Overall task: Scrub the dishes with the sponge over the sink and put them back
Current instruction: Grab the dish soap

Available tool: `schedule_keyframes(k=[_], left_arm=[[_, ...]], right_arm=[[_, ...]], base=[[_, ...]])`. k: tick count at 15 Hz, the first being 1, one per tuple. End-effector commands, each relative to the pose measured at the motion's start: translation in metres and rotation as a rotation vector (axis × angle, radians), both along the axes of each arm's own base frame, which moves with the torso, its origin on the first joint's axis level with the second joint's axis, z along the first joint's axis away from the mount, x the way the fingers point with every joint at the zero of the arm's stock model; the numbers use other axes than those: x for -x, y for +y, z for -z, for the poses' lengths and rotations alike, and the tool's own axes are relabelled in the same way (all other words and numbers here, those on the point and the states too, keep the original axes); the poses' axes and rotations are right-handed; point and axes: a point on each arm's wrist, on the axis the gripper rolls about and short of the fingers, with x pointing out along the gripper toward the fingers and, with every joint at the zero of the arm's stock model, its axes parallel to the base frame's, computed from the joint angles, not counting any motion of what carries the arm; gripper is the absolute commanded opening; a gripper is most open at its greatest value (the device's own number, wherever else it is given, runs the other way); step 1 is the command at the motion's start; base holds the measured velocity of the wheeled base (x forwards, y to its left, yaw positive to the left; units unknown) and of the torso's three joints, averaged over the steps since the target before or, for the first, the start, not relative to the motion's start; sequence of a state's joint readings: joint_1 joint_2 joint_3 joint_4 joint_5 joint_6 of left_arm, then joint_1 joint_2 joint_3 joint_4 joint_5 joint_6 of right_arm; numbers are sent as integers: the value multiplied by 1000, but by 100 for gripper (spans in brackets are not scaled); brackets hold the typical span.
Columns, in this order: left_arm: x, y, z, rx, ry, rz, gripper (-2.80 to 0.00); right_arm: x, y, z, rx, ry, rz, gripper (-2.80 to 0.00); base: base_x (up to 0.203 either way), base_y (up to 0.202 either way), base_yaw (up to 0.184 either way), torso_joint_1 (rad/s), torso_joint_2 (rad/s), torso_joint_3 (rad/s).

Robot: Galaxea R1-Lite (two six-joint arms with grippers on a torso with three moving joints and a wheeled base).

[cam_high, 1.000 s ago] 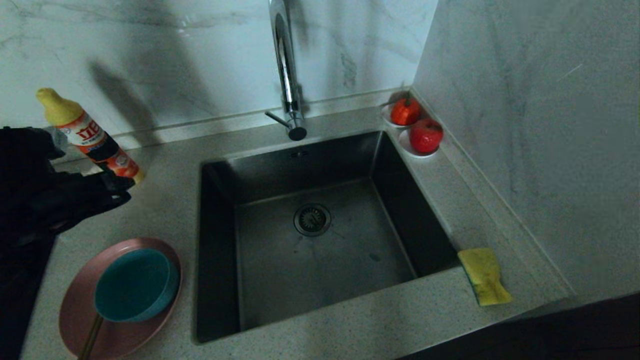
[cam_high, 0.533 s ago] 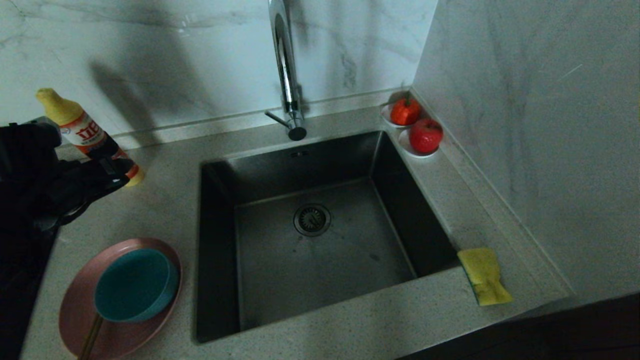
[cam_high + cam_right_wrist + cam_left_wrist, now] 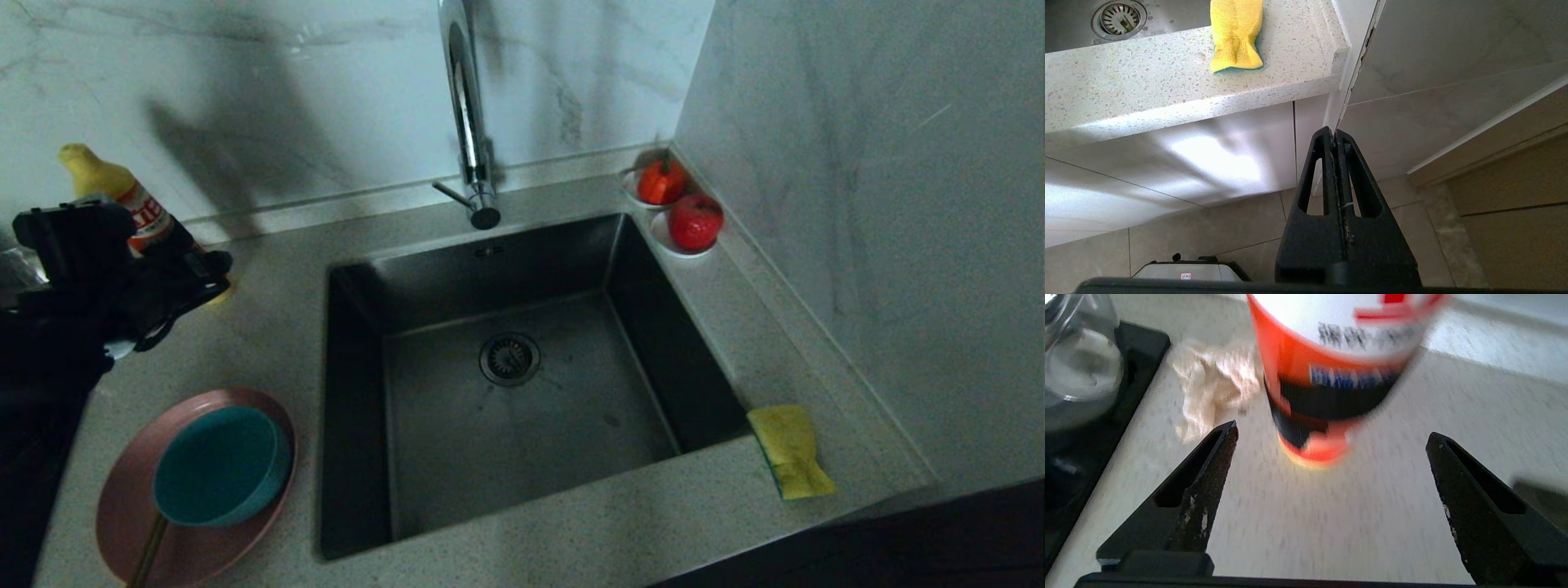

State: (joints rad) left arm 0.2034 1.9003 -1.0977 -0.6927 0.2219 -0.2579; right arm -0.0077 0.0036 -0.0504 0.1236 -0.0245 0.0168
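My left gripper grabs the orange detergent bottle by its black lower band (image 3: 178, 241) next, to bring detergent to the yellow sponge (image 3: 790, 449).
The pink plate (image 3: 233, 545) lies on the counter left of the sink (image 3: 571, 425), with the teal bowl (image 3: 220, 465) on it and the chopsticks (image 3: 149, 551) poking out at its front edge. At the sink's front right corner lies the yellow sponge (image 3: 790, 449) (image 3: 1236, 34). My left gripper (image 3: 204, 273) (image 3: 1332, 430) hovers open over the counter behind the plate, its fingers spread wide in front of an orange detergent bottle (image 3: 135, 208) (image 3: 1331, 375), holding nothing. My right gripper (image 3: 1334, 132) is shut and empty, above counter height, out past the front edge near the sponge.
The chrome faucet (image 3: 467, 122) rises behind the sink. Two red fruits on white saucers (image 3: 694, 222) sit in the back right corner by the wall. Beside the bottle are a crumpled cloth (image 3: 1208, 384) and a glass container (image 3: 1073, 367) on a black mat (image 3: 1141, 347).
My left gripper has come down a little and moved back toward the detergent bottle, now covering its lower part in the head view. Dishes and sponge have not moved.
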Motion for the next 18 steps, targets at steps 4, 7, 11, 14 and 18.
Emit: schedule_keyframes(k=[4,7,11,14,18], left_arm=[[-31,6,14,-2,-22,-12,0],[-41,8,13,-4,-41,-12,0],[-56,11,9,-21,-116,-12,0],[-57,12,6,-31,-136,-13,0],[-57,12,1,-40,-153,-28,0]], right_arm=[[0,0,0,0,0,0,-280],[0,0,0,0,0,0,-280],[0,0,0,0,0,0,-280],[0,0,0,0,0,0,-280],[0,0,0,0,0,0,-280]], base=[[0,0,0,0,0,0],[0,0,0,0,0,0],[0,0,0,0,0,0],[0,0,0,0,0,0],[0,0,0,0,0,0]])
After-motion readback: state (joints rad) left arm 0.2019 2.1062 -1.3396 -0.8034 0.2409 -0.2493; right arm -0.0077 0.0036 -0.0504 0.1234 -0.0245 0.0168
